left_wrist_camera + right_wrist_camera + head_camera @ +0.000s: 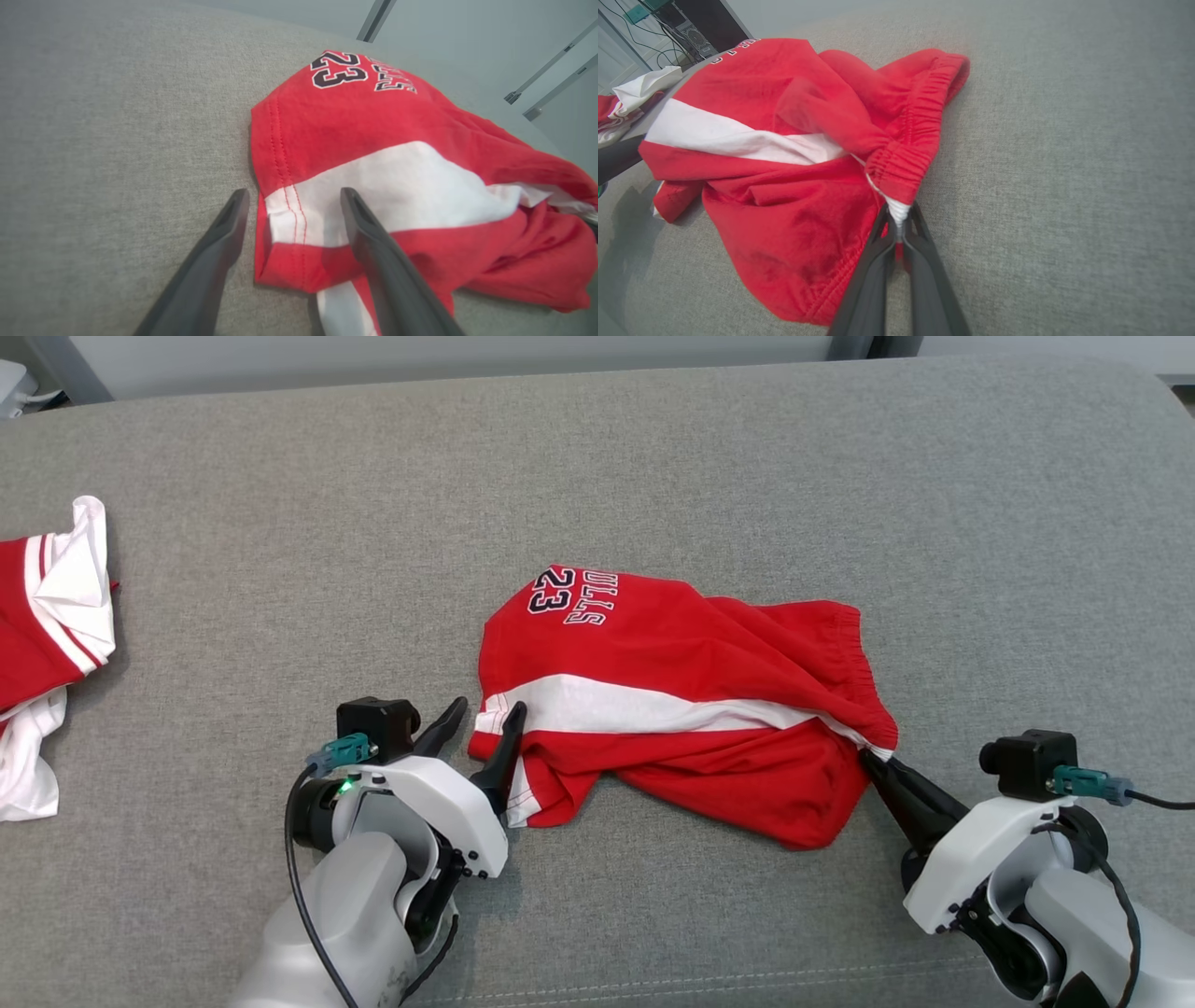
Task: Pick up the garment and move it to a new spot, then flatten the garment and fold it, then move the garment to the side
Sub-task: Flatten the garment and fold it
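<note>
The shorts [672,694] lie slack, and an edge stands up at the white hem corner [493,711], so the robot's left gripper needs to grab them there next.
The garment [672,700] is a pair of red shorts with a white stripe and "BULLS 23" print, lying crumpled mid-surface on grey fabric. My left gripper [485,714] is open at its left hem, one finger over the white stripe [397,186] and the other on the grey cloth beside the hem. My right gripper [873,761] is shut on the garment's waistband corner at the right; in the right wrist view the fingers [878,252] pinch red and white fabric [896,210] of the garment [784,154].
A second red and white garment [51,625] lies bunched at the left edge of the grey padded surface [653,457]. Grey cloth stretches behind and to the right of the shorts. Cables and equipment [686,28] stand beyond the surface's far end.
</note>
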{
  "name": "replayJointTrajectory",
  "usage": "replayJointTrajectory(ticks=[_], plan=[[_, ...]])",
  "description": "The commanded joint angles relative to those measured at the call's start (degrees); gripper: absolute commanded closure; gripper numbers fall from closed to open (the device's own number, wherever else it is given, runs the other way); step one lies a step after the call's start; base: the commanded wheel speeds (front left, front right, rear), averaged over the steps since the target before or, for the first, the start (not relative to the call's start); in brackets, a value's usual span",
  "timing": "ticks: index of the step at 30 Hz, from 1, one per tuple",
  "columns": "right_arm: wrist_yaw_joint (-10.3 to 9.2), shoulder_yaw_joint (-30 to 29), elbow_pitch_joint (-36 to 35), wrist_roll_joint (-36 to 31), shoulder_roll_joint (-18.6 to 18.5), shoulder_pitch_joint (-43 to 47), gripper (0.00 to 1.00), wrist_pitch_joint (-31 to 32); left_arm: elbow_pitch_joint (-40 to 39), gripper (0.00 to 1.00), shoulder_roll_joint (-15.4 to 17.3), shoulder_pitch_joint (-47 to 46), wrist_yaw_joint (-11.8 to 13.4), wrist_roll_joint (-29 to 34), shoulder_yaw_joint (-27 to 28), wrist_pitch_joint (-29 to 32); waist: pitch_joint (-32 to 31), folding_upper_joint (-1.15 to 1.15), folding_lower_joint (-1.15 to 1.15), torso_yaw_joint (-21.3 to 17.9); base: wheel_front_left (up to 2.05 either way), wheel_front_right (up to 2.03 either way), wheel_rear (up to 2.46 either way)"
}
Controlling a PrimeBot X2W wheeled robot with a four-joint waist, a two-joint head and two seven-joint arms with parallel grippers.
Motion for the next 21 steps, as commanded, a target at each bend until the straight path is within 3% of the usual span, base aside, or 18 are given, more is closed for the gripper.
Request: replayJointTrajectory(ticks=[1, 4, 6, 7, 11, 14, 15, 16, 18, 20, 21], plan=[[0.08, 0.3, -0.4, -0.3, -0.5, 0.5, 1.0, -0.8, -0.1, 0.0, 1.0, -2.1, -0.4, -0.4, 1.2, -0.7, -0.2, 0.0, 0.0, -0.1, 0.0, 0.0, 0.0], [0.08, 0.4, -0.2, -0.2, -0.3, 0.5, 1.0, -0.8, 1.0, 0.0, 0.9, -2.4, -0.4, -1.4, 0.5, -0.4, -0.4, 0.0, 0.0, -0.2, 0.0, 0.0, 0.0], [0.08, 0.5, -0.1, -0.2, -0.3, 0.5, 1.0, -0.8, 1.6, 0.05, 0.9, -2.7, -0.4, -2.1, -0.1, 0.4, -0.5, 0.0, 0.0, -0.2, 0.0, 0.0, 0.0], [0.08, 0.4, 0.0, -0.1, -0.2, 0.5, 1.0, -0.8, 1.7, 0.02, 0.8, -2.9, -0.4, -2.5, -0.4, 0.8, -0.6, 0.0, 0.0, -0.2, 0.0, 0.0, 0.0], [0.08, 0.4, 0.0, -0.1, 0.0, 0.5, 1.0, -0.8, 2.0, 0.12, 0.8, -3.4, -0.4, -3.8, -1.7, 2.0, -0.8, 0.0, 0.0, -0.3, 0.0, 0.0, 0.0], [0.08, 0.4, -0.1, -0.1, 0.2, 0.6, 1.0, -0.8, 1.8, 0.31, 0.8, -3.7, -0.4, -4.5, -2.7, 2.2, -0.8, 0.0, 0.0, -0.3, 0.0, 0.0, 0.0], [0.08, 0.4, -0.1, -0.1, 0.2, 0.6, 1.0, -0.8, 1.7, 0.47, 0.9, -3.7, -0.4, -4.8, -3.0, 2.2, -0.8, 0.0, 0.0, -0.4, 0.0, 0.0, 0.0], [0.08, 0.4, -0.1, -0.1, 0.2, 0.6, 1.0, -0.8, 1.7, 0.47, 0.9, -3.7, -0.4, -4.8, -3.0, 2.2, -0.8, 0.0, 0.0, -0.4, 0.0, 0.0, 0.0], [0.08, 0.3, -0.1, -0.1, 0.3, 0.5, 1.0, -0.8, 1.6, 0.69, 1.0, -3.6, -0.4, -5.1, -4.1, 2.6, -0.8, 0.0, 0.0, -0.4, 0.0, 0.0, 0.0], [0.08, 0.2, -0.2, -0.1, 0.3, 0.5, 1.0, -0.8, 1.4, 1.0, 1.1, -3.6, -0.4, -5.9, -4.7, 2.8, -0.8, 0.0, 0.0, -0.4, 0.0, 0.0, 0.0], [0.08, 0.1, -0.1, -0.1, 0.3, 0.5, 1.0, -0.8, 1.3, 1.0, 1.3, -3.6, -0.4, -6.1, -5.1, 2.8, -0.9, 0.0, 0.0, -0.3, 0.0, 0.0, 0.0]])
